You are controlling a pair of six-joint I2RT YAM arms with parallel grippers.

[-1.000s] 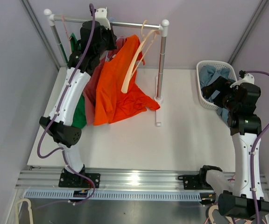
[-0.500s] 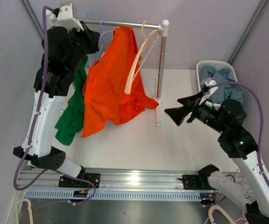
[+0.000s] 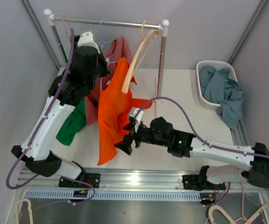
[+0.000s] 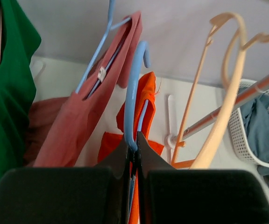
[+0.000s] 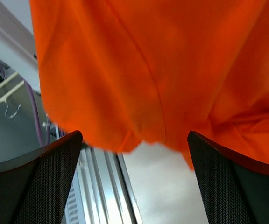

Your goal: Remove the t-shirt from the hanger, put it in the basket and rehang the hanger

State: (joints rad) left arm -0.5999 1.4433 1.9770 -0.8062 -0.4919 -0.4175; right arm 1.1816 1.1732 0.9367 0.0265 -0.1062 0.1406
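I will reach the orange t-shirt (image 3: 112, 109) with my right gripper and grab its lower hem (image 3: 112, 152). The t-shirt's neck then stays free to slide off the held hanger.
The orange t-shirt (image 3: 112, 109) hangs on a blue hanger (image 4: 133, 88), which is off the rail and in front of the rack. My left gripper (image 3: 105, 70) is shut on the hanger just below its hook, as the left wrist view (image 4: 134, 145) shows. The shirt drapes down to the table's near edge. My right gripper (image 3: 125, 143) is open beside the shirt's lower part. In the right wrist view (image 5: 134, 156) the orange hem (image 5: 148, 70) hangs just beyond the open fingertips and is not gripped.
The rack rail (image 3: 125, 23) still holds a dusty-red shirt (image 4: 88, 112) on another blue hanger, a green shirt (image 3: 74, 122) at the left, and one bare beige hanger (image 3: 134, 60). A white basket (image 3: 201, 91) with blue-grey clothes stands at the right.
My left gripper has brought the hanger with the orange shirt forward off the rail. My right arm has swung from the basket side across to the shirt's lower hem.
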